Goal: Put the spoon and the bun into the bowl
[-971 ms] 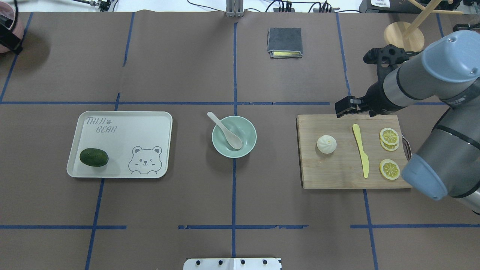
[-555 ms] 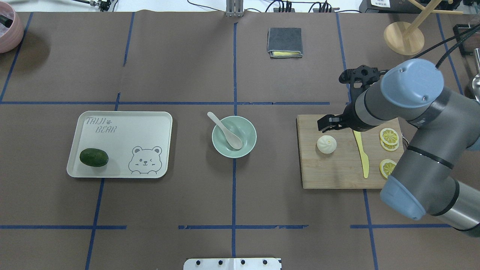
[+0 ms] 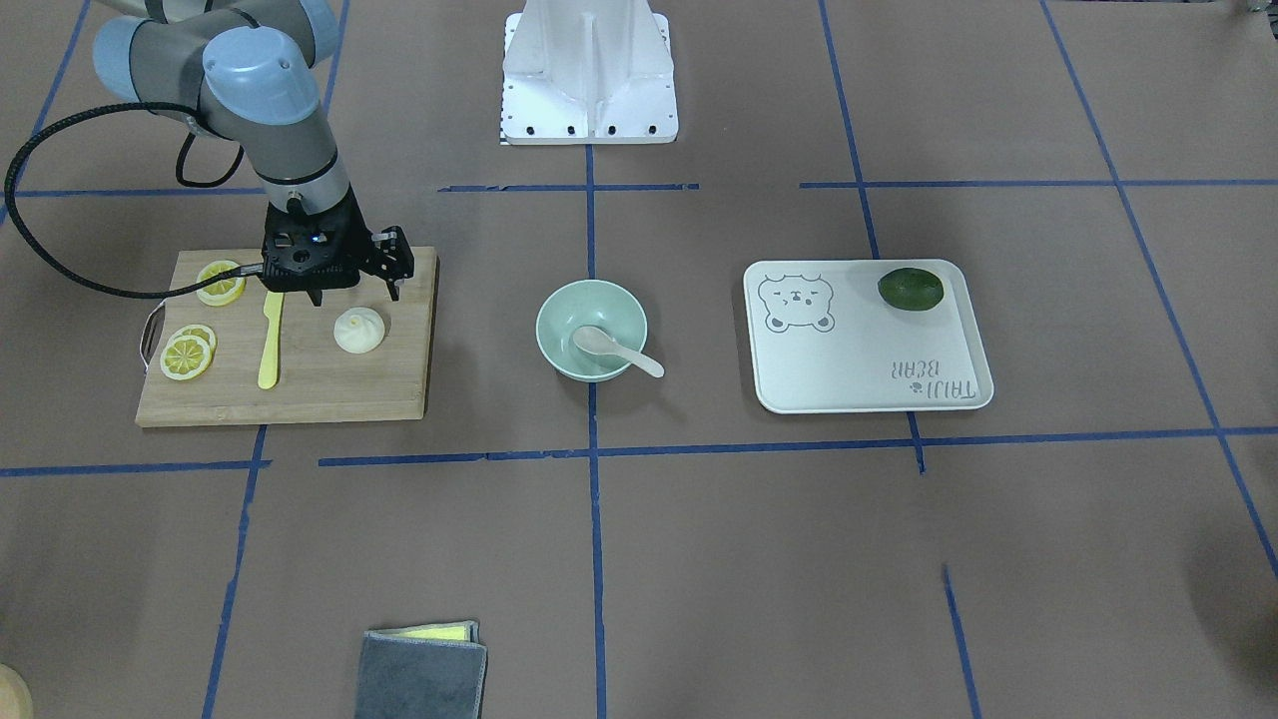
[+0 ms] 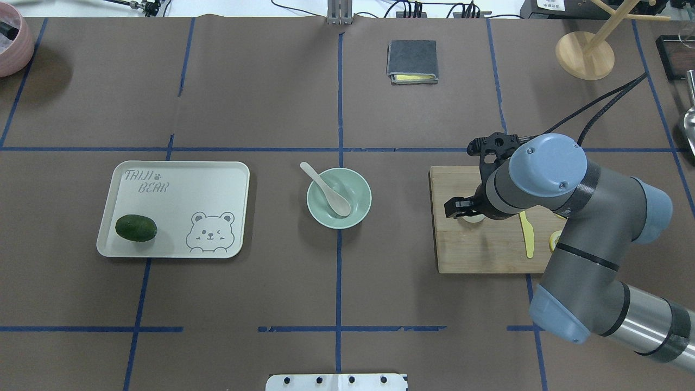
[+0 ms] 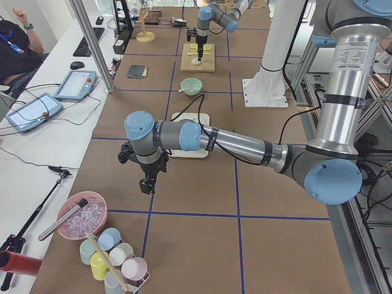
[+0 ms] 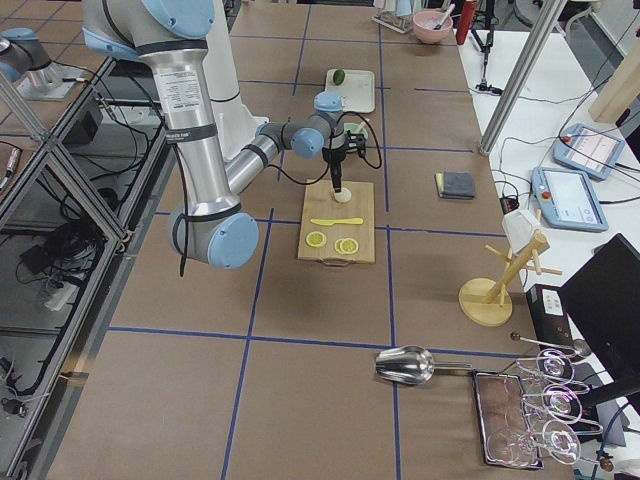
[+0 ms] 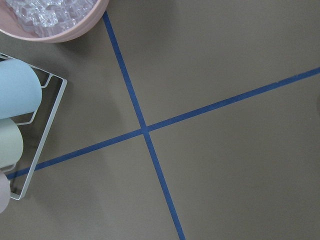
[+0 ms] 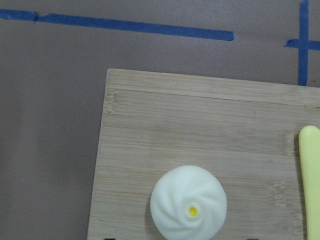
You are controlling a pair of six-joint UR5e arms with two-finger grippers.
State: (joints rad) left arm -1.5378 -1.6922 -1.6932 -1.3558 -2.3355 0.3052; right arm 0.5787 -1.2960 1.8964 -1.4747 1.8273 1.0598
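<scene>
My right gripper picks up the white pleated bun by its swirled top [image 3: 359, 325] next, to put the bun in the bowl [image 3: 575, 306].
The white bun [image 3: 358, 331] sits on the wooden cutting board [image 3: 300, 399]. My right gripper [image 3: 356, 297] hangs open just above it, a finger on each side. In the overhead view the gripper [image 4: 466, 210] covers nearly all of the bun. The right wrist view shows the bun [image 8: 189, 207] at its bottom centre. The off-white spoon [image 4: 327, 189] lies in the mint-green bowl [image 4: 358, 190] at the table's centre, with its handle over the rim. My left gripper [image 5: 146, 184] shows only in the exterior left view, far off by the pink bowl; it is open.
A yellow knife [image 3: 270, 340] and lemon slices [image 3: 188, 355] lie on the board beside the bun. A white tray [image 3: 859, 369] holds a dark green fruit [image 3: 911, 289]. A grey cloth [image 4: 412, 61] lies at the far side. A pink ice bowl [image 7: 55, 20] and a rack of cups [image 7: 12, 100] are under the left wrist.
My right gripper has moved from beyond the board's far edge to over the bun and now hides most of it in the overhead view. Bowl and spoon have not moved.
</scene>
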